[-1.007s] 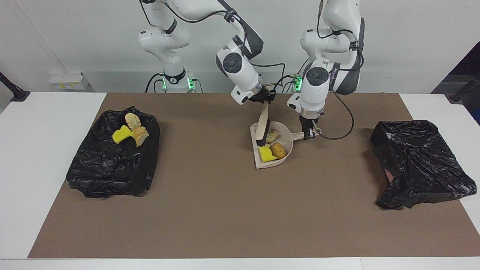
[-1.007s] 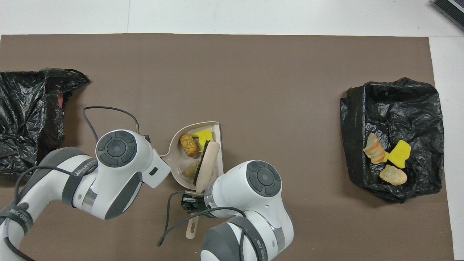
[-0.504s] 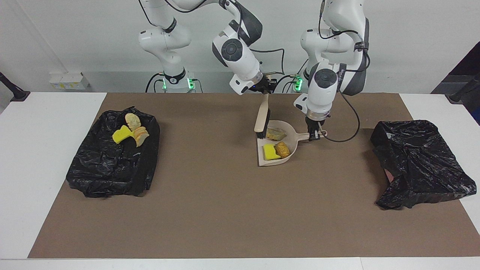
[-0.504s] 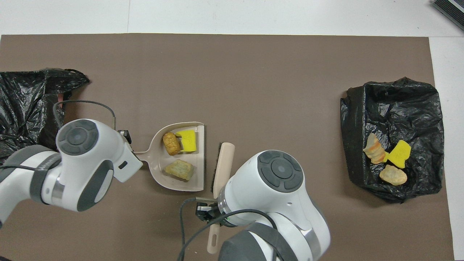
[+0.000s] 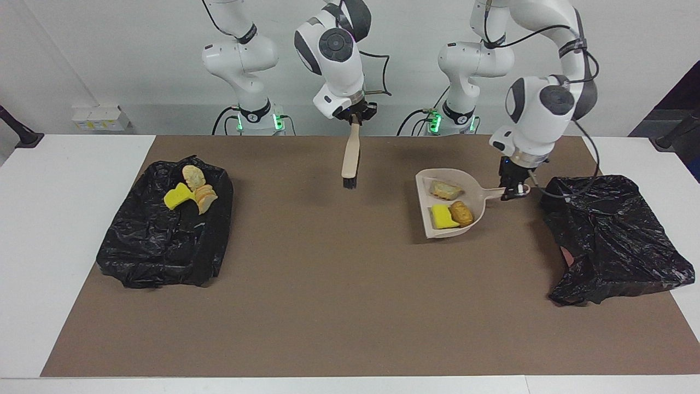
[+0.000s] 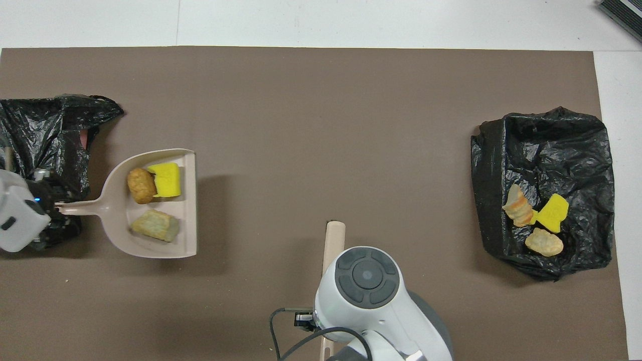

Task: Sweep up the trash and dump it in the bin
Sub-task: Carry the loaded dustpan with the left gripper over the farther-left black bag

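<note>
The brush's handle (image 6: 334, 240) hangs above the brown mat in the overhead view, so it's too early to let go of the brush. I should lower my right gripper about 11 cm first, then release it.
My left gripper (image 5: 513, 191) is shut on the handle of the beige dustpan (image 5: 473, 196), which hangs just above the mat beside the black-bagged bin (image 5: 612, 235) at the left arm's end. In the pan lie three pieces of trash: a yellow sponge wedge (image 5: 442, 217), a tan-orange chunk (image 5: 462, 213) and a pale chunk (image 5: 445, 190). From overhead, the dustpan (image 6: 118, 215) carries the same yellow wedge (image 6: 168, 179). My right gripper (image 5: 355, 117) is shut on the brush (image 5: 350, 157), which hangs bristles down over the mat near the robots.
A second black bag (image 5: 158, 241) lies at the right arm's end of the table, with a yellow sponge (image 5: 176, 197) and two beige chunks on top. The brown mat (image 5: 328, 284) covers the table's middle.
My left arm has carried the loaded dustpan from the middle toward the bin at its end. My right arm has lifted the brush out of the pan and drawn it back toward the robots.
</note>
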`<state>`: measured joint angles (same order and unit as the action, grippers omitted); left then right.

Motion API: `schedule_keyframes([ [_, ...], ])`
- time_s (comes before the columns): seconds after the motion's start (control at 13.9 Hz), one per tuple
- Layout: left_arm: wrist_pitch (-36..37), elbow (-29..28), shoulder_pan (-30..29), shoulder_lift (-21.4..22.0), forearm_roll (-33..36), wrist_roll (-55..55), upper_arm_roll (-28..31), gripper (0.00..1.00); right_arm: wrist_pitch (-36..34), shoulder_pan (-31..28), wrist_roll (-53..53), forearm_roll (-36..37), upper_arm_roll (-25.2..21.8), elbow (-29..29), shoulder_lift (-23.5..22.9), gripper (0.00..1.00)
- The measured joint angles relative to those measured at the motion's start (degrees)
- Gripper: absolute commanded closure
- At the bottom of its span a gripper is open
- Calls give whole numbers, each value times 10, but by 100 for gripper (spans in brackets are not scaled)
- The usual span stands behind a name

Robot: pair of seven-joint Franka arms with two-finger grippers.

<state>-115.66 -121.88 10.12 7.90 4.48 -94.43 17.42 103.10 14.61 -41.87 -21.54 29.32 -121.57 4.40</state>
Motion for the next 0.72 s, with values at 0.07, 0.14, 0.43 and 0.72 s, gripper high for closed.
schedule_keyframes([
  [0.07, 9, 17, 0, 0, -1, -17, 25, 100, 16, 1, -9, 0, 14, -8, -6, 100],
  [0.14, 21, 34, 0, -2, -1, -26, 51, 100, 39, 2, -15, 1, 28, -13, -16, 100],
  [0.43, 46, 119, -1, -32, -12, -71, 162, 100, 110, 9, -61, 62, 67, -21, -83, 100],
  [0.72, 42, 225, -16, -117, 6, -137, 222, 100, 136, 11, -63, 75, 69, -22, -114, 100],
])
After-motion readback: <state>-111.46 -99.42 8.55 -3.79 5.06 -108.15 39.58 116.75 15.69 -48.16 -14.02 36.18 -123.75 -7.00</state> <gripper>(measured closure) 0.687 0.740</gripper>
